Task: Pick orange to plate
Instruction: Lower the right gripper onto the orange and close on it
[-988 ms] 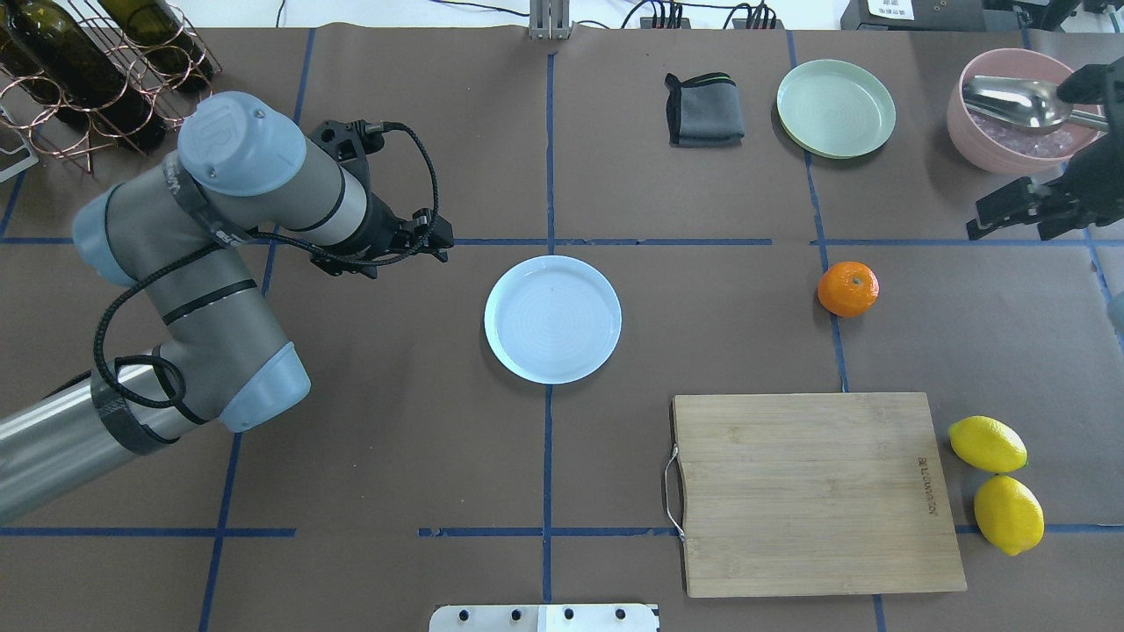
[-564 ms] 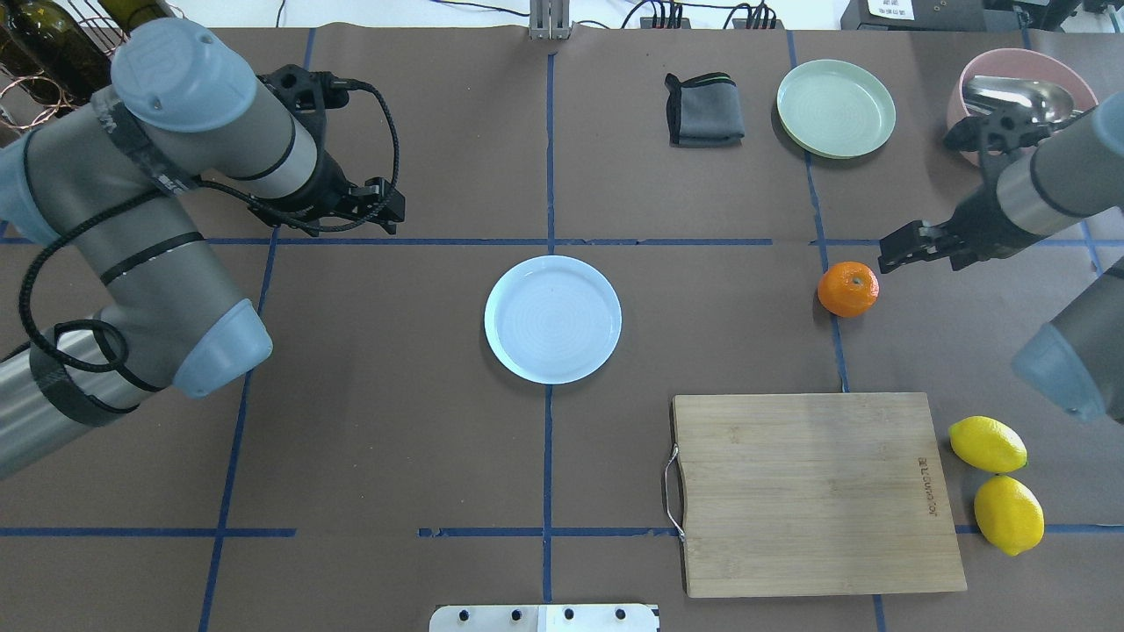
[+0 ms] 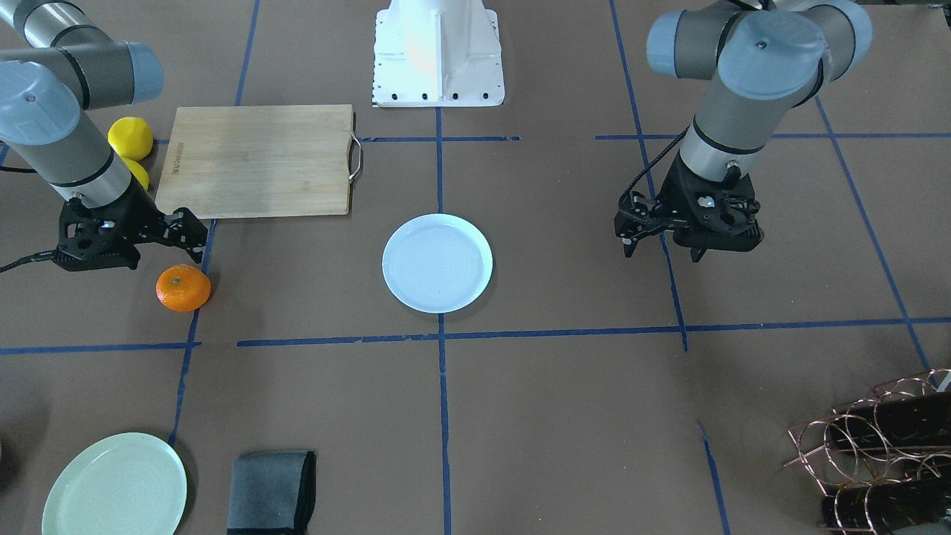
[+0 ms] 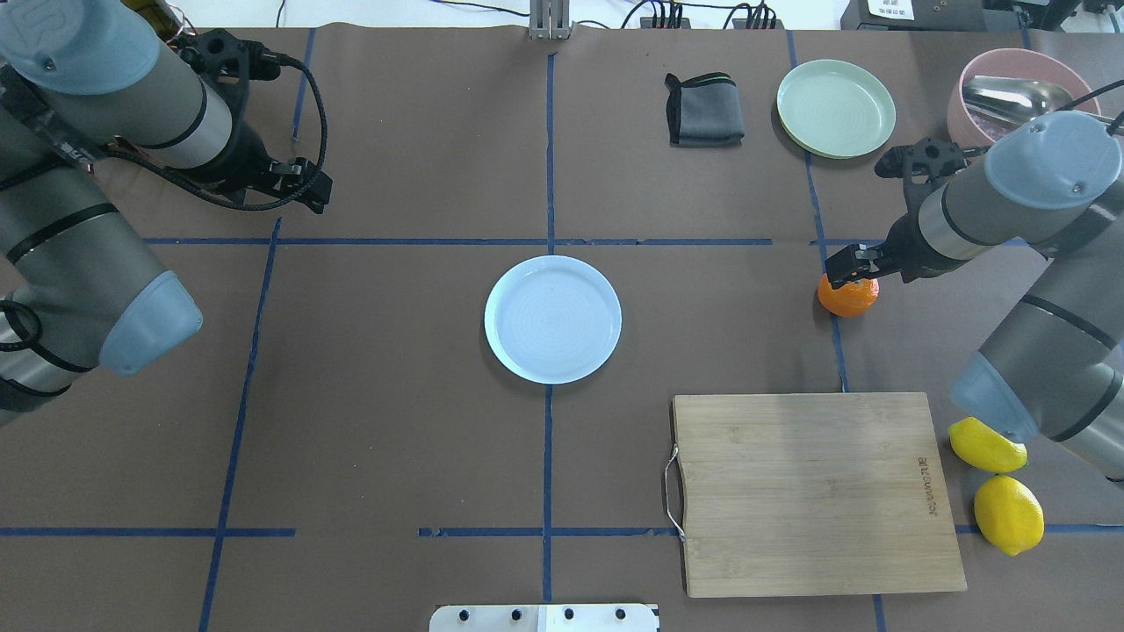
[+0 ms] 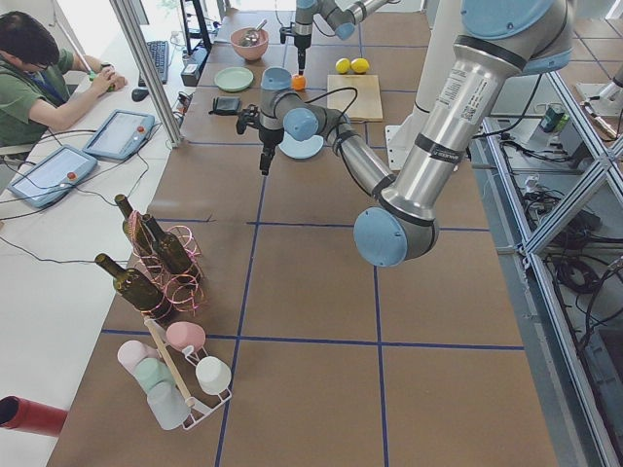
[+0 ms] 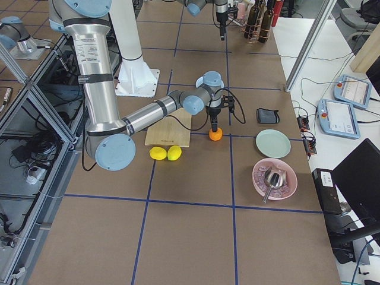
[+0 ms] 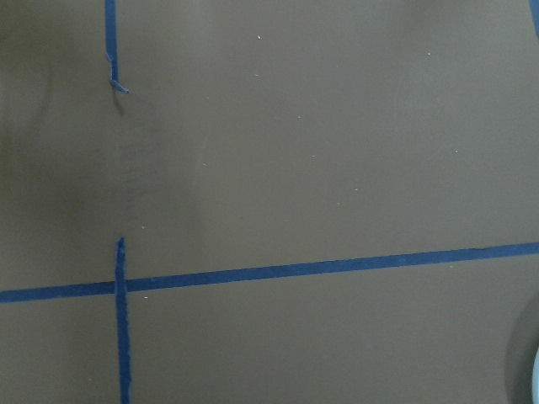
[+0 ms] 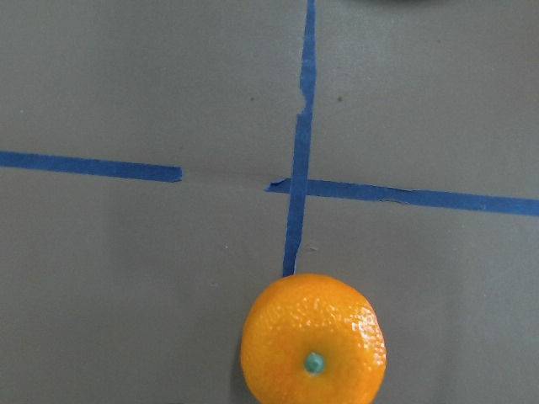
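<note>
My right gripper grabs the orange around its round body (image 3: 183,288) next, to set it on the plate (image 3: 437,263).
The orange (image 4: 850,298) lies on the brown table right of centre, on a blue tape line; it also shows as the orange (image 3: 183,288) and low in the right wrist view as the orange (image 8: 313,341). My right gripper (image 4: 848,269) hangs open just above it, at its far edge, holding nothing. The pale bluish plate (image 4: 552,319) sits empty at the table's middle, well left of the orange. My left gripper (image 4: 318,191) is open and empty over bare table, far left of the plate. The left wrist view shows table, tape and a sliver of the plate.
A wooden cutting board (image 4: 812,491) lies near the orange, with two lemons (image 4: 1008,513) at its right. At the far edge are a green plate (image 4: 836,108), a grey cloth (image 4: 704,110) and a pink bowl (image 4: 964,114) with a spoon. A bottle rack (image 3: 877,446) stands far left.
My right arm swung in from the right edge until its gripper came over the orange. My left arm drew back, away from the plate toward the far left.
</note>
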`<state>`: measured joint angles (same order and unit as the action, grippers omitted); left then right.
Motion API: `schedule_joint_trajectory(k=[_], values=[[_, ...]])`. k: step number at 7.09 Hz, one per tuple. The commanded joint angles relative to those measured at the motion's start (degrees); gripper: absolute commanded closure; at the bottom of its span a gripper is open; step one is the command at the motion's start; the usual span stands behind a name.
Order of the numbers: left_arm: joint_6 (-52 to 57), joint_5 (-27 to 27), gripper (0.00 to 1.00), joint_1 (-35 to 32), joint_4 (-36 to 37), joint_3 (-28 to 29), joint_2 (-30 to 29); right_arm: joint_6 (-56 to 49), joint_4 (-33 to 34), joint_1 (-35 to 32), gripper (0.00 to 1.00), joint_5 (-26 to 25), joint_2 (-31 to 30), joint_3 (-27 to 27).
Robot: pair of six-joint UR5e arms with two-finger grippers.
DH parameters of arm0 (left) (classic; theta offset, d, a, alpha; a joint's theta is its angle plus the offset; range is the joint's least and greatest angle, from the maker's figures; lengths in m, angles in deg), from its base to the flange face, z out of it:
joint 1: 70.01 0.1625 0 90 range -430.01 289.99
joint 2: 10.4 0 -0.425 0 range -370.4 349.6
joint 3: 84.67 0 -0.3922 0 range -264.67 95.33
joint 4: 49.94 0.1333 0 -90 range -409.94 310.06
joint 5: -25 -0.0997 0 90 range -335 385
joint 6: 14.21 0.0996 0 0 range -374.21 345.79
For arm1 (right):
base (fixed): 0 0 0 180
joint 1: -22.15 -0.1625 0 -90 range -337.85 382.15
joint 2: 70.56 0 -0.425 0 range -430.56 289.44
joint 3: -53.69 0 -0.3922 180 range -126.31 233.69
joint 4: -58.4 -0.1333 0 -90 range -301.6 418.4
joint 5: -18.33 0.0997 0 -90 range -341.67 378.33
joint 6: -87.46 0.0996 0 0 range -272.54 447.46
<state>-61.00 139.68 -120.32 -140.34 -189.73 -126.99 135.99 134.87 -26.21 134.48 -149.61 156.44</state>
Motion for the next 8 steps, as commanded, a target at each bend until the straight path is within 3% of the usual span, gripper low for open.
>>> schedule_joint_trajectory(k=[1,8], values=[[0.5,-0.1,0.0,-0.2,0.0,-0.1,0.3,-0.3,0.0,0.5,0.0,-0.3,2.7,-3.8],[0.4,-0.2,0.0,-0.1,0.0,0.3,0.3,-0.9,-1.7,0.8,0.0,-0.4,4.3,-9.7]])
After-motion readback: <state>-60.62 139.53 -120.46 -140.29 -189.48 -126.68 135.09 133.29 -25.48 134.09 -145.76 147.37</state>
